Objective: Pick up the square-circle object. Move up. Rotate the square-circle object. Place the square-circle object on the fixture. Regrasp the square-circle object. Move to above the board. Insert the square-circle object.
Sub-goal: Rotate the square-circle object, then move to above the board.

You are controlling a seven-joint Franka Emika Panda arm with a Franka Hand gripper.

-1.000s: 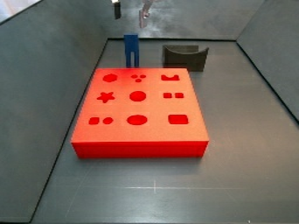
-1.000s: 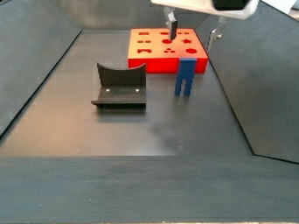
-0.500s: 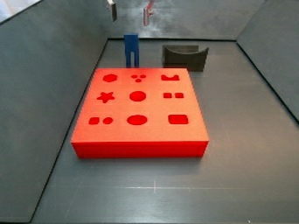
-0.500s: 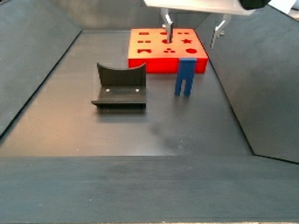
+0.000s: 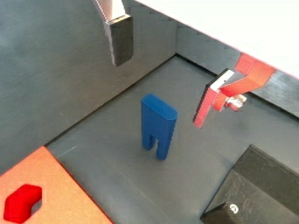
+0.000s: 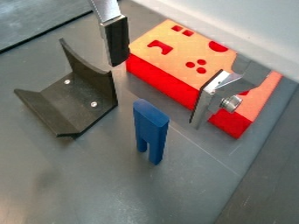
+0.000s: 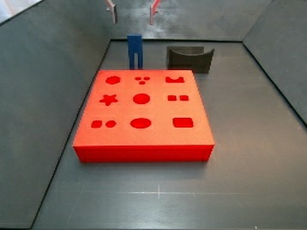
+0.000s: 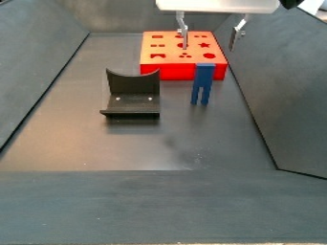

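Observation:
The square-circle object has to be lifted and turned for the board, so my gripper should grab its solid upper part next.
The square-circle object [image 7: 135,50] is a small blue peg standing upright on the grey floor, prongs down, just beyond the board's [image 7: 142,112] far edge and beside the fixture [image 7: 191,57]. My gripper [image 7: 132,9] hangs open high above it, with nothing between the fingers. In both wrist views the blue piece [image 5: 158,128] [image 6: 149,131] shows below the gap of the gripper [image 5: 167,70] [image 6: 163,70], well apart from both fingers [image 5: 119,39] [image 6: 114,39]. In a side view the gripper [image 8: 211,27] is over the square-circle object [image 8: 202,86].
Sloping grey walls enclose the floor on all sides. In the wrist views, the board [image 6: 187,61] [image 5: 47,188] and the fixture [image 6: 70,96] [image 5: 257,188] flank the blue piece. A wide stretch of bare floor [image 8: 166,144] lies on the fixture's side, away from the board.
The two fingers have stayed wide apart over the last second. The blue piece, the board and the fixture have not moved.

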